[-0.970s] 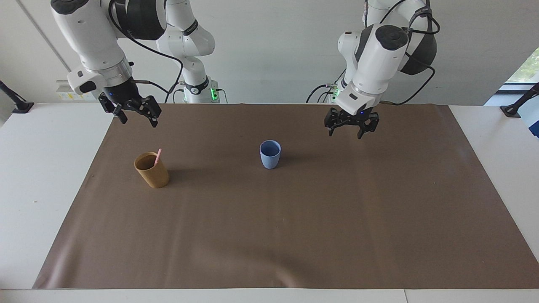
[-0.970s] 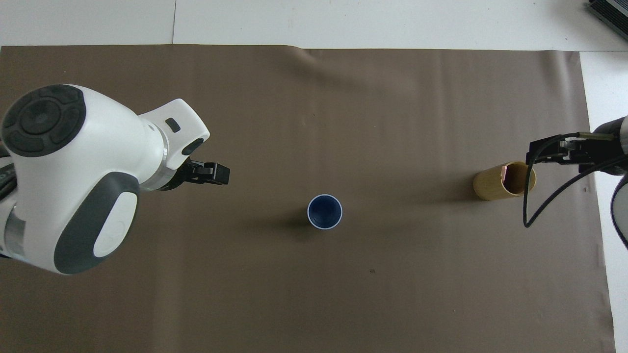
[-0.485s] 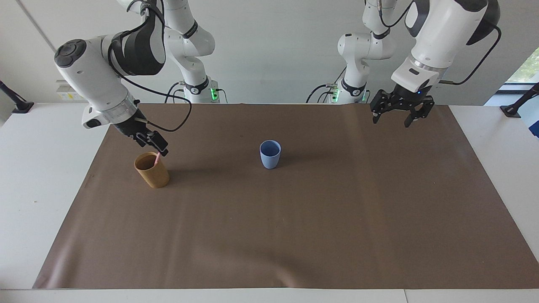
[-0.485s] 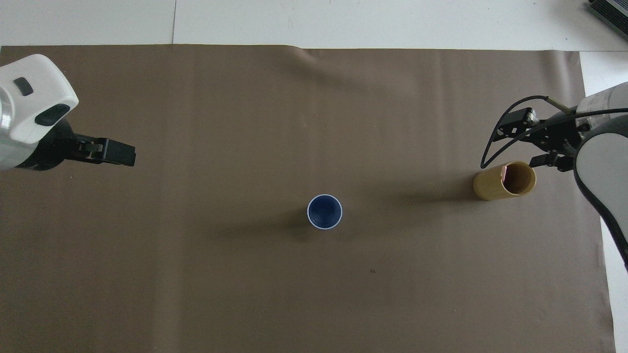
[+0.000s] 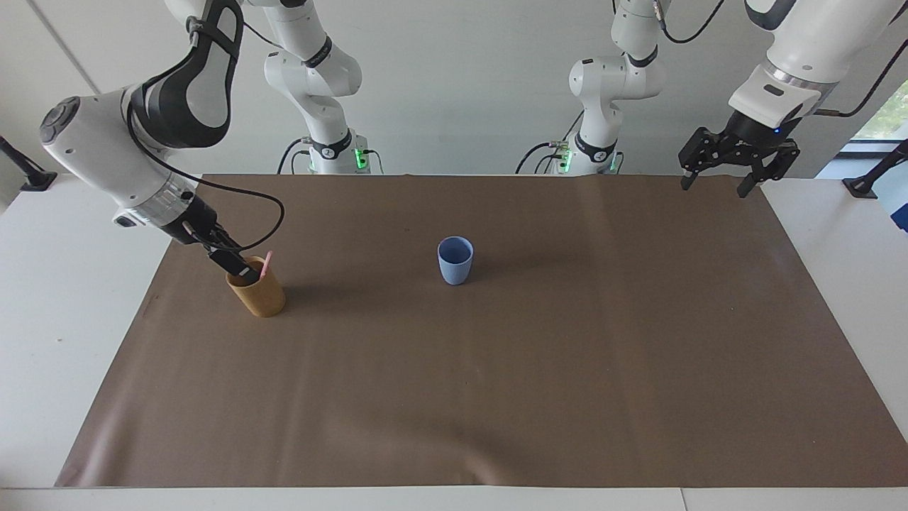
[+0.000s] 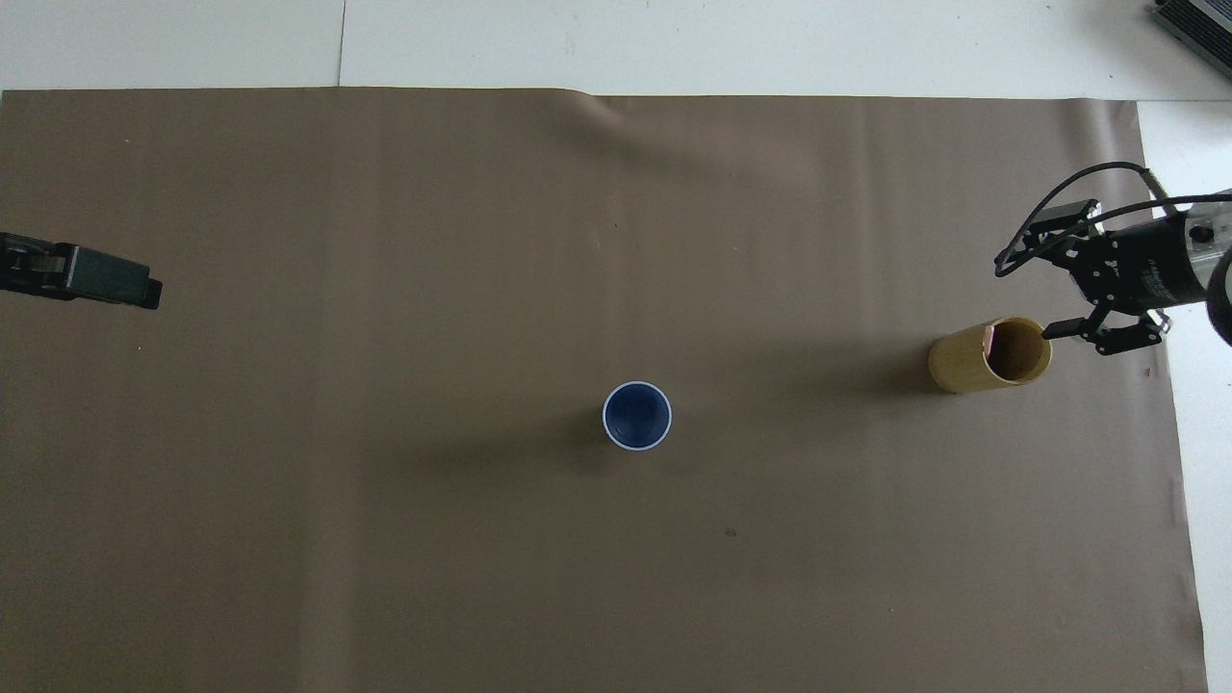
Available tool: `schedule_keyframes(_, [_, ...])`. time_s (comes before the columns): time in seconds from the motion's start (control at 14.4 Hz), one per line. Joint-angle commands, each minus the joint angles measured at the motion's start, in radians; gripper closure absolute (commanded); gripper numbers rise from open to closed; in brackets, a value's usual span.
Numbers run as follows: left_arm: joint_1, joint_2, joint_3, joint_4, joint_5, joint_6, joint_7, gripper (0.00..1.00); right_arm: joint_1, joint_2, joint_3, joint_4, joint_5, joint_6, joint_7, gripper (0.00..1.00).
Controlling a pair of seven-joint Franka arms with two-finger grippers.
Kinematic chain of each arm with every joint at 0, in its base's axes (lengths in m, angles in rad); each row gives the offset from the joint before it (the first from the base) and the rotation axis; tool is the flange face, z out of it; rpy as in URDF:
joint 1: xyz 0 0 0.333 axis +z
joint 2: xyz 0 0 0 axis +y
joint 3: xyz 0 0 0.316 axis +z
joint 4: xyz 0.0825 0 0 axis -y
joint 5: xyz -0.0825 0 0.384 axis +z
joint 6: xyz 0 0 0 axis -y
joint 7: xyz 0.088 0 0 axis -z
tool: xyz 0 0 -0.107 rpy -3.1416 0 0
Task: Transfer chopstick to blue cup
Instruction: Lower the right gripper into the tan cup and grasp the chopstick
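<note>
It isn't time to close yet: my right gripper's fingers are at the tan-brown cup's rim [image 6: 1019, 350], short of the pale pink chopstick, so I should lower the gripper about 3 cm toward the chopstick first.
The pale pink chopstick [image 5: 266, 263] stands in a tan-brown cup [image 5: 259, 296] toward the right arm's end of the mat; only its tip [image 6: 990, 334] shows from above. The light-blue cup [image 5: 455, 260] stands upright and empty mid-mat, also in the overhead view [image 6: 636, 416]. My right gripper [image 5: 240, 267] is down at the tan cup's rim, on the side away from the chopstick and apart from it. My left gripper [image 5: 720, 179] is open and empty, raised over the mat's corner at the left arm's end; one of its fingers [image 6: 115, 281] shows from above.
A brown mat [image 5: 496, 369] covers most of the white table [image 5: 71, 298]. A cable loops off the right wrist beside the tan cup [image 6: 989, 358].
My right gripper came down from the air to the tan cup's rim. My left arm swung away from the middle to its own end of the table.
</note>
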Motion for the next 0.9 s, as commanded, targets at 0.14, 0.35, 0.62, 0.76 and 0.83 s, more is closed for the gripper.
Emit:
schedule_keyframes(0.14, [0.026, -0.007, -0.005, -0.001, 0.013, -0.063, 0.017, 0.0, -0.056, 0.004, 0.01, -0.06, 0.117, -0.049, 0.044, 0.0])
schedule_keyframes(0.35, [0.026, -0.008, -0.005, -0.003, 0.012, -0.066, 0.007, 0.0, -0.051, -0.015, 0.01, -0.104, 0.128, -0.034, 0.041, 0.0])
schedule_keyframes(0.62, [0.027, -0.01, -0.005, -0.003, 0.012, -0.08, 0.007, 0.0, -0.05, -0.022, 0.01, -0.117, 0.151, -0.037, 0.035, 0.0])
schedule_keyframes(0.76, [0.021, -0.023, -0.006, -0.016, 0.012, -0.097, 0.009, 0.0, -0.051, -0.03, 0.011, -0.127, 0.154, -0.037, 0.028, 0.23])
schedule_keyframes(0.83, [0.02, -0.024, -0.006, -0.016, 0.012, -0.097, 0.01, 0.0, -0.053, -0.03, 0.011, -0.127, 0.154, -0.045, 0.019, 0.38])
